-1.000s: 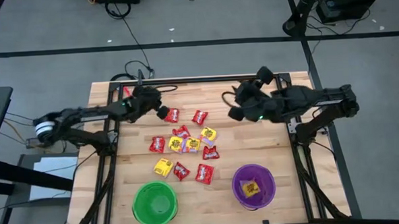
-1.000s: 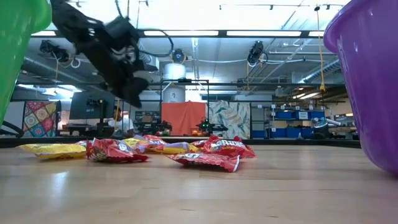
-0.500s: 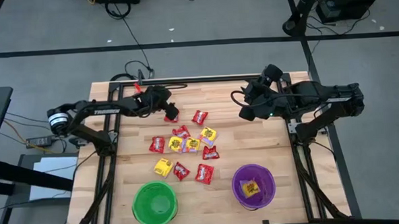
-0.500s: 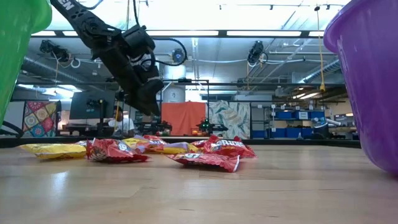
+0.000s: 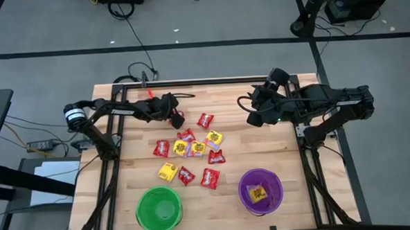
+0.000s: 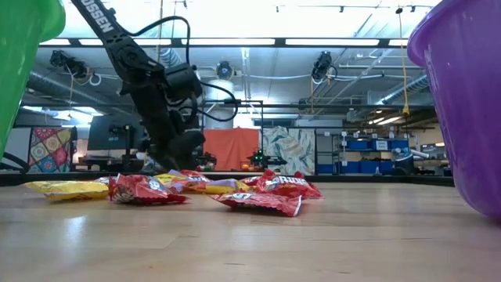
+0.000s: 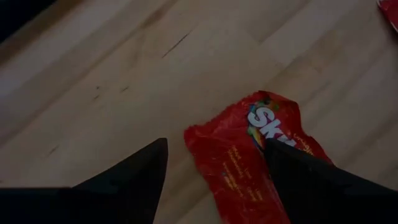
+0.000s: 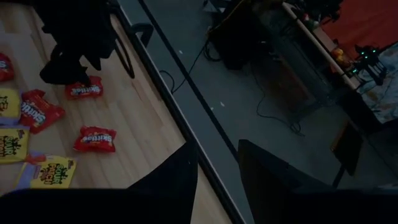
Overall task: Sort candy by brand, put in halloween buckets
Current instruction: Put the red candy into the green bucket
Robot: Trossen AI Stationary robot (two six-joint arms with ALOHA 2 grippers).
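Observation:
The left gripper grabs the red packet by its middle next, to sort the Skittles into a bucket.
Red and yellow candy packets point(image 5: 189, 149) lie flat in a loose pile mid-table. A green bucket point(image 5: 158, 208) and a purple bucket point(image 5: 261, 190) stand at the near edge, and the purple one has a yellow packet point(image 5: 257, 193) inside. My left gripper point(image 5: 177, 120) is low over the far-left red packet point(image 7: 249, 162). It is open, with one finger on the bare wood and the other over the packet's side. My right gripper point(image 5: 250, 118) hangs high over the far right of the table. It is open, with nothing between its fingers point(image 8: 217, 146). My left gripper slants down from the table's left side over the red packet, which lies flat on the wood. One fingertip point(image 7: 292, 171) covers the packet's edge in the wrist view, and I cannot tell whether it touches.
Another red packet point(image 5: 205, 120) lies alone just right of my left gripper. In the low view the green bucket point(image 6: 23, 47) and the purple bucket point(image 6: 470, 102) fill the near corners. There is bare wood between the pile and the buckets.
My left gripper has sunk toward the table and moved a little to the right, tipping more steeply down over the far-left red packet. Its fingers stand wider apart than before. My right gripper has shifted slightly toward the table's right edge.

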